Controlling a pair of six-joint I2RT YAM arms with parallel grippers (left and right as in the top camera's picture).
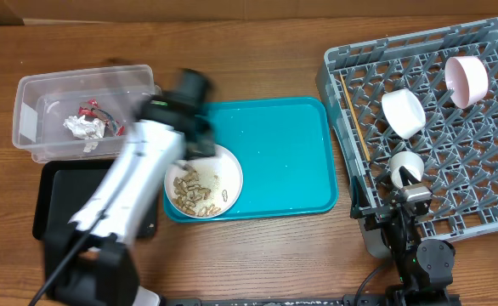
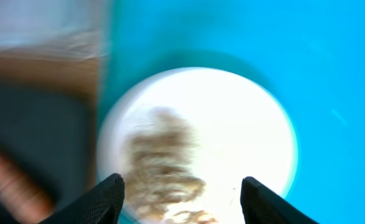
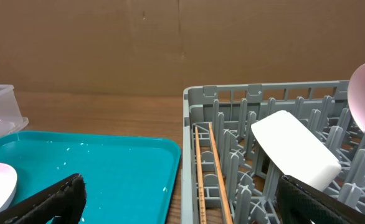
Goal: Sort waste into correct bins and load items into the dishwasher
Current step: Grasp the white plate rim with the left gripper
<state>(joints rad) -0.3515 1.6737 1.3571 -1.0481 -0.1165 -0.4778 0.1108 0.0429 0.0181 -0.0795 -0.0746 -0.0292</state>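
My left gripper grips the white plate's rim on the side facing the rack [image 1: 487, 195] next, leaving the plate's opposite rim free to tip shells out and load it.
A white plate [image 1: 229, 172] with tan peanut shells [image 1: 193, 192] lies on the teal tray's left side. My left gripper [image 1: 196, 144] hovers just above it, open and empty. In the blurred left wrist view the fingers [image 2: 182, 199] straddle the shells [image 2: 164, 162] on the plate [image 2: 251, 124]. The clear tub [image 1: 28, 119] holds crumpled silver foil and a red wrapper [image 1: 85, 126]. The black tray [image 1: 49, 200] lies in front of it. The grey rack [image 1: 487, 195] holds a white bowl [image 1: 402, 112], pink bowl [image 1: 467, 81], small cup [image 1: 404, 164] and chopsticks [image 1: 355, 119]. My right gripper [image 1: 410, 189] is open and empty at the rack's near left corner.
The teal tray [image 1: 291, 161] lies between the tub and the rack. In the right wrist view the open fingers [image 3: 189, 202] span the tray [image 3: 108, 168] and the rack's edge with the chopsticks [image 3: 210, 168]. A blurred orange thing [image 2: 11, 177] lies on the black tray.
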